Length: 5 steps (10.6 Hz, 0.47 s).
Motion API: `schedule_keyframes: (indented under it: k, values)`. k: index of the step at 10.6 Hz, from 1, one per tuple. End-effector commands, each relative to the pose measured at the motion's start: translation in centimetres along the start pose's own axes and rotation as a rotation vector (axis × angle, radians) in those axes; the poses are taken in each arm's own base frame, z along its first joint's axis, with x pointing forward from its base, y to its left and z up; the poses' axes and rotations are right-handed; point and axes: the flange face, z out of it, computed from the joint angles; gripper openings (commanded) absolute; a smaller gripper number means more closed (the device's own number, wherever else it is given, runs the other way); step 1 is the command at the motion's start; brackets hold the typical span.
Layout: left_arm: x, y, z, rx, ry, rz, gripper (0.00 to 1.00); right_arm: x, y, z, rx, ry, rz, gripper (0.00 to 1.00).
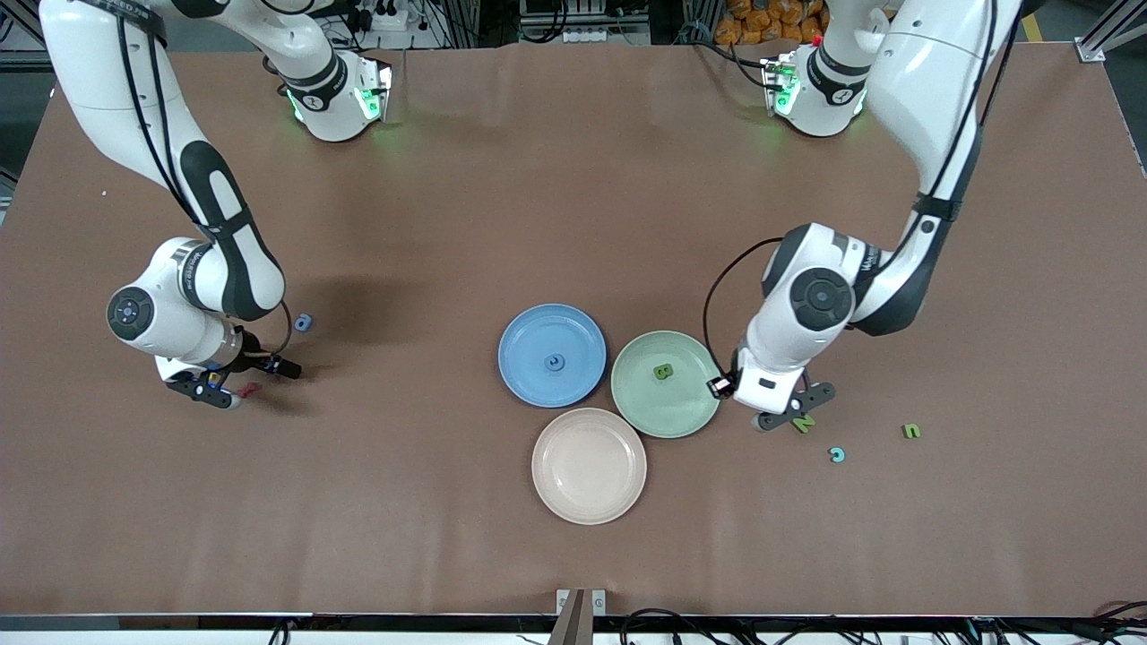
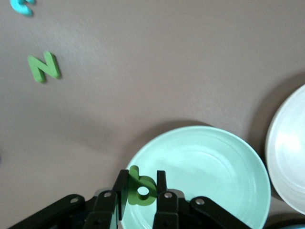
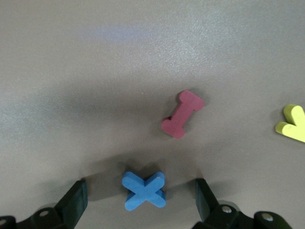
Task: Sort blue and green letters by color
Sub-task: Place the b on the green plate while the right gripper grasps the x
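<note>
My right gripper should close on the blue X (image 3: 144, 191) now. Its fingers are low on either side of the letter, near their shadows, so they would hold it.
My left gripper (image 1: 793, 408) (image 2: 141, 179) is shut on an olive green letter b (image 2: 142, 189), held up over the rim of the green plate (image 1: 690, 408) (image 2: 214, 162). One green letter (image 1: 663, 371) lies in that plate. A green N (image 1: 804, 423) (image 2: 44, 67), a turquoise letter (image 1: 837, 455) (image 2: 21, 5) and another green letter (image 1: 911, 431) lie on the table toward the left arm's end. My right gripper (image 1: 211, 390) (image 3: 140, 193) is open, low, with its fingers on either side of a blue X (image 3: 144, 190). A blue letter (image 1: 556, 362) lies in the blue plate (image 1: 529, 331). Another blue letter (image 1: 303, 322) lies on the table.
A pale pink plate (image 1: 589, 464) (image 2: 290, 157) sits nearer the front camera than the other two plates. A small red letter (image 1: 249, 389) (image 3: 182, 113) and a yellow letter (image 3: 291, 123) lie beside the blue X.
</note>
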Motion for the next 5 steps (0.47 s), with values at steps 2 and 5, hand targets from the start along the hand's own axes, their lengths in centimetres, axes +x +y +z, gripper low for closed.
schedule_keyframes:
  k: [2, 5]
  values:
    - [-3.0, 4.3, 1.3, -0.002, -0.01, -0.136, 0.0, -0.5, 0.0, -1.0, 0.014, 0.001, 0.016, 0.98]
    - [-3.3, 5.0, 1.4, -0.002, 0.002, -0.144, 1.0, -0.5, 0.0, -1.0, 0.014, 0.001, 0.014, 0.11]
